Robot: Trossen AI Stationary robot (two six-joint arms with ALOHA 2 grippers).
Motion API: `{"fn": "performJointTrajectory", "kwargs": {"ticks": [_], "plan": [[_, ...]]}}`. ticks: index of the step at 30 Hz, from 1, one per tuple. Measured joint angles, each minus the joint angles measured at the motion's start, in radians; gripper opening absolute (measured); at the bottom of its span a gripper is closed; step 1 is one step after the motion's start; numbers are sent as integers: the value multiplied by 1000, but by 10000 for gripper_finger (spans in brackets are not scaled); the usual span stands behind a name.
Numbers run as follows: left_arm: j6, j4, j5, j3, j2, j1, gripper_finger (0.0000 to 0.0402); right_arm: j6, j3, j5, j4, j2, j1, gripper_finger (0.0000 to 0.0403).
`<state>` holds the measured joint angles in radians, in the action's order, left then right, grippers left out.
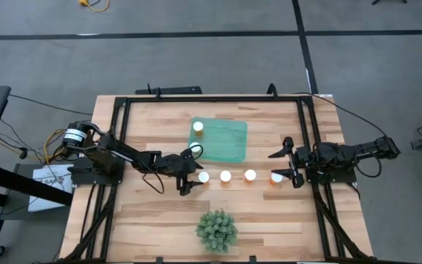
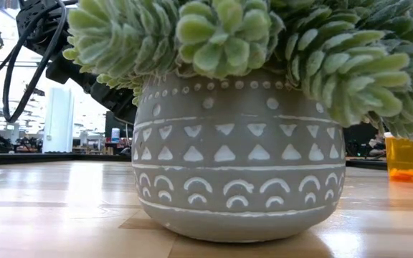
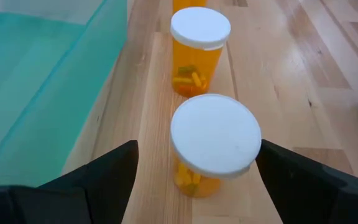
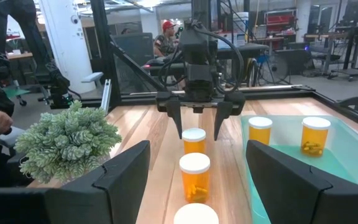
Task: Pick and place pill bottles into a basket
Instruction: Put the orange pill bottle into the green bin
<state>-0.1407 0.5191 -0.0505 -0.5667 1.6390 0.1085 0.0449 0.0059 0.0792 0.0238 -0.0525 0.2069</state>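
Note:
The fingers of my left gripper reach down around the white cap, so they should close now. Closing now would hold the pill bottle.
Four amber pill bottles with white caps stand upright in a row on the wooden table, in front of the teal basket. Two more bottles stand inside the basket. My left gripper is open at the row's left end. Its fingers stand on either side of the leftmost bottle without a visible touch. My right gripper is open at the row's right end, beside the rightmost bottle. The right wrist view shows the left gripper straddling that leftmost bottle.
A spiky green plant in a grey patterned pot stands near the table's front edge and fills the low view, where one bottle shows at the right. A black frame runs along the table's edges. People are in the room beyond the table.

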Motion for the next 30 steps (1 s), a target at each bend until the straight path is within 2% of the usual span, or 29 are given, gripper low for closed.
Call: {"fn": "performJointTrajectory", "kwargs": {"ticks": [9, 22, 30], "plan": [[2, 0, -12, 0, 0, 0, 298, 0, 0, 0, 0, 0, 0, 260], [22, 46, -11, -1, 0, 0, 180, 0, 0, 0, 0, 0, 0, 260], [54, 45, -17, -52, 34, 0, 178, 0, 0, 0, 0, 0, 0, 260]]}}
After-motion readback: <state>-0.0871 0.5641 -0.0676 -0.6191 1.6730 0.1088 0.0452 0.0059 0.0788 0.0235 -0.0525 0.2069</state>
